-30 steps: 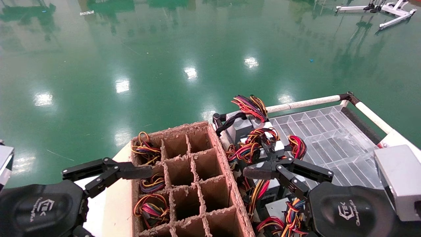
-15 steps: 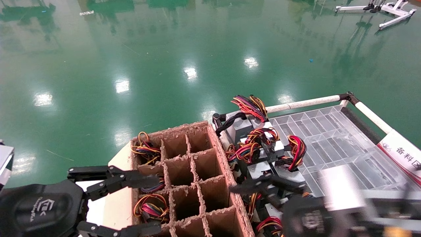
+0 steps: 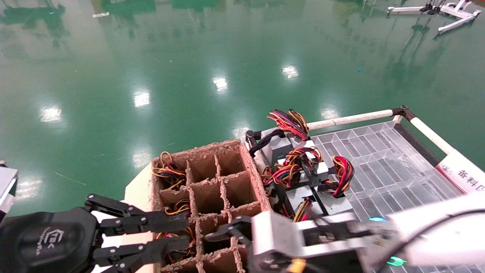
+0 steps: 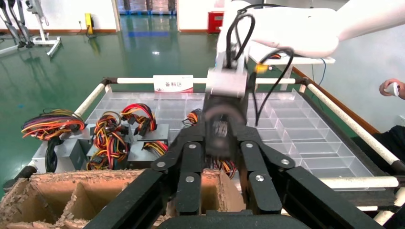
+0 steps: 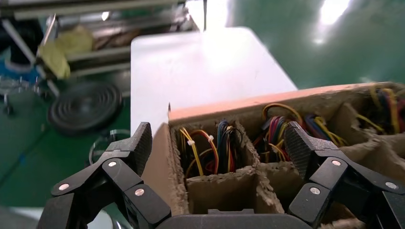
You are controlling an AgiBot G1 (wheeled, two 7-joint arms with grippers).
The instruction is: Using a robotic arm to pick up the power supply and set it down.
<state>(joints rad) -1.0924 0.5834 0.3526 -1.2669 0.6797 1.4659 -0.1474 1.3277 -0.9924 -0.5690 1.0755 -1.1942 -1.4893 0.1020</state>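
I should next grab the power supply by its wires with my right gripper. Then I can pick it up and put it on the clear tray point(image 3: 379, 159).
Several power supplies point(image 3: 303, 178), grey boxes with red, yellow and black wire bundles, lie on the clear tray point(image 3: 379, 159) right of the cardboard divider box point(image 3: 223, 182). More wire bundles point(image 3: 168, 172) fill the box's left cells and also show in the right wrist view point(image 5: 210, 148). My right gripper point(image 3: 218, 242) reaches leftward over the box's near cells on the white robotic arm point(image 3: 435, 231). It is open point(image 5: 218, 148) and holds nothing. My left gripper point(image 3: 182, 233) is closing at the box's near left corner, and its wrist view faces the right wrist point(image 4: 227, 86).
White rails point(image 3: 352, 118) border the tray, with a label sign point(image 3: 460, 174) on the right rail. The box sits on a white table point(image 5: 200, 67). Green floor surrounds everything. A black coil and clutter point(image 5: 86, 102) lie beyond the table.
My right arm has swung left from above the tray's power supplies to over the divider box. My left gripper has partly closed, both of its fingers now at the box's left cells.
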